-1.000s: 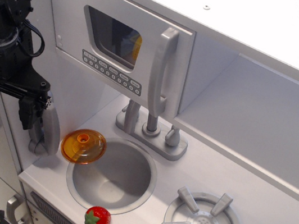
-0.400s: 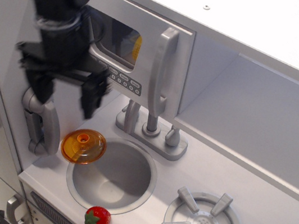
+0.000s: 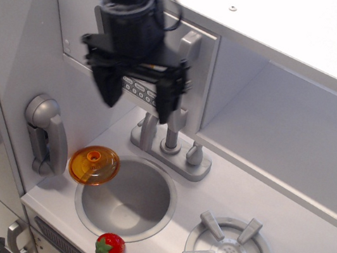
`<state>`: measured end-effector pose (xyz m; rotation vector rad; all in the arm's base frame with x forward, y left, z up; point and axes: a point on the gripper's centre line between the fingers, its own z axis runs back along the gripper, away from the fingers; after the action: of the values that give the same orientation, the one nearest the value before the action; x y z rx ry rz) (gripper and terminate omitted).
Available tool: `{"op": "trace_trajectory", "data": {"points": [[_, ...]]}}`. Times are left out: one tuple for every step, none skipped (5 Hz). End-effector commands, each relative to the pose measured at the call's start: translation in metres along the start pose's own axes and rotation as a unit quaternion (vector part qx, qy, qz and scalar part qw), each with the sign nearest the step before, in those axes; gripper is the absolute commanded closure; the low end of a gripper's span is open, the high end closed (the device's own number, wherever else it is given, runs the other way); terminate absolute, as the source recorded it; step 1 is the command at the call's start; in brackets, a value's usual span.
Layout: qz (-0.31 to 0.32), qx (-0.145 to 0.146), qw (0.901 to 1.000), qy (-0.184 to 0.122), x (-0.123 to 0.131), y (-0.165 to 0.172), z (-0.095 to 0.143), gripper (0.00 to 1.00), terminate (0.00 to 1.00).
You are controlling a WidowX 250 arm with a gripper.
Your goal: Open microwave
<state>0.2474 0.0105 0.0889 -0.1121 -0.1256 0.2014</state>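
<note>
My gripper needs to swing the microwave door open, so next it should grab the tall grey handle by its upper part.
The microwave is a grey compartment at the upper left, its flat door shut. My black arm covers most of its dark window and button row. Its tall grey vertical handle shows at the door's right edge. My gripper hangs in front of the door with two black fingers spread apart and pointing down, nothing between them. The right finger is just left of the handle's lower part; I cannot tell if it touches.
A grey wall phone hangs at the left. An orange lid lies beside the round sink. A strawberry lies at the counter's front. A faucet stands behind the sink. A doorless shelf recess and burners are right.
My arm has swung from the far left, past the phone, to the right and up, and now hangs in front of the microwave door near its handle. The door has not moved.
</note>
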Motion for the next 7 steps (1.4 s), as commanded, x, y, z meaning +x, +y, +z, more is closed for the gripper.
{"op": "trace_trajectory", "data": {"points": [[-0.011, 0.002, 0.9969, -0.078, 0.028, -0.023, 0.014, 0.0, 0.0], [0.003, 0.011, 0.9959, -0.09, 0.043, -0.022, 0.017, 0.0, 0.0], [-0.002, 0.021, 0.9936, -0.111, 0.052, -0.026, 0.016, 0.0, 0.0], [0.005, 0.031, 0.9918, -0.124, 0.057, -0.026, 0.014, 1.0, 0.0], [0.0, 0.033, 0.9926, -0.117, 0.056, -0.025, 0.012, 1.0, 0.0], [-0.002, 0.033, 0.9926, -0.116, 0.05, -0.022, 0.011, 1.0, 0.0], [-0.012, 0.031, 0.9939, -0.105, 0.033, -0.015, 0.013, 1.0, 0.0]]}}
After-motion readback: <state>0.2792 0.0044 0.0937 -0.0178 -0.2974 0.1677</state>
